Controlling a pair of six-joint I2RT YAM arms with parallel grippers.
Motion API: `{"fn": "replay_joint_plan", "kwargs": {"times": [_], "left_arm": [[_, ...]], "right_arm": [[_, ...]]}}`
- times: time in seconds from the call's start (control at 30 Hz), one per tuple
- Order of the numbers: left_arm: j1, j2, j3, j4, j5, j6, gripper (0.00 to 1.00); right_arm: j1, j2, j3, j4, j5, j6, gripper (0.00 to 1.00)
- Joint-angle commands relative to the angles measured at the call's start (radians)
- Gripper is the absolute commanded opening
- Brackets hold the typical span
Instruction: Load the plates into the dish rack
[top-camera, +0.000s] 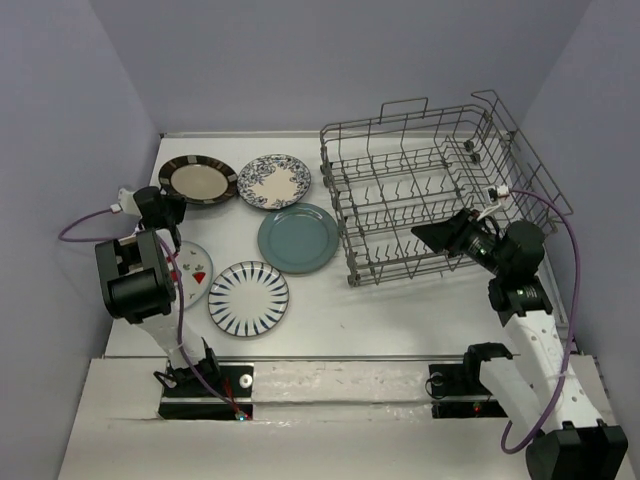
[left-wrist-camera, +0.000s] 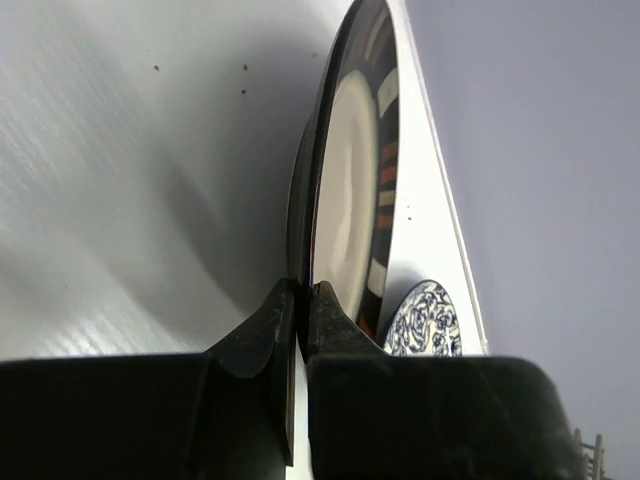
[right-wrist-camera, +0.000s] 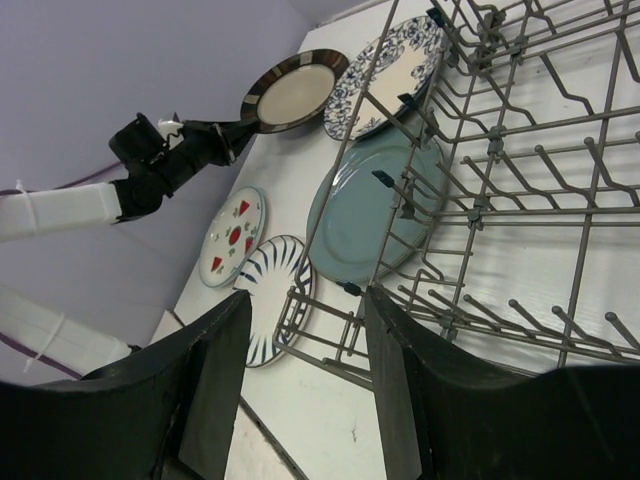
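Observation:
My right gripper reaches the tan plate next and grabs the plate's rim opposite my left gripper. That leaves another edge free to enter the rack (top-camera: 440, 190).
The tan plate with a dark-brown rim (top-camera: 198, 180) lies at the back left. My left gripper (top-camera: 172, 203) is shut on its near rim, and in the left wrist view the jaws (left-wrist-camera: 301, 290) pinch the rim of this plate (left-wrist-camera: 345, 190). The blue-floral plate (top-camera: 274, 181), teal plate (top-camera: 298, 237), blue-striped plate (top-camera: 248, 298) and red-marked plate (top-camera: 194, 270) lie flat on the table. The red-marked plate is partly under my left arm. The grey wire dish rack (top-camera: 440, 190) stands at the right with no plates in it. My right gripper (top-camera: 420, 232) is open and empty above the rack's near-left edge (right-wrist-camera: 330, 330).
Purple-grey walls close in the table on the left, back and right. The rack's raised handles (top-camera: 500, 105) stand near the right wall. A purple cable (top-camera: 85, 225) loops off my left wrist, and another (top-camera: 565, 230) off my right arm.

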Motion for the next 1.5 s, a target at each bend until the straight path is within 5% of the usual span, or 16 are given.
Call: {"fn": "replay_joint_plan", "kwargs": {"times": [0.0, 0.37, 0.6, 1.3, 1.47], "left_arm": [[0.004, -0.227, -0.003, 0.161, -0.010, 0.050, 0.06], [-0.013, -0.618, -0.104, 0.155, 0.048, 0.065, 0.06], [-0.211, -0.767, -0.164, 0.147, 0.202, -0.007, 0.06], [-0.550, -0.871, -0.236, 0.257, 0.518, -0.098, 0.06], [-0.567, -0.882, -0.252, 0.282, 0.553, -0.110, 0.06]], "right_arm": [[0.009, 0.058, 0.070, 0.068, -0.057, 0.014, 0.57], [0.070, 0.246, 0.191, 0.136, -0.127, 0.023, 0.73], [0.209, 0.394, 0.347, 0.107, -0.051, -0.034, 0.89], [0.282, 0.540, 0.403, 0.090, -0.002, -0.083, 0.90], [0.282, 0.518, 0.384, 0.108, -0.021, -0.075, 0.71]]}}
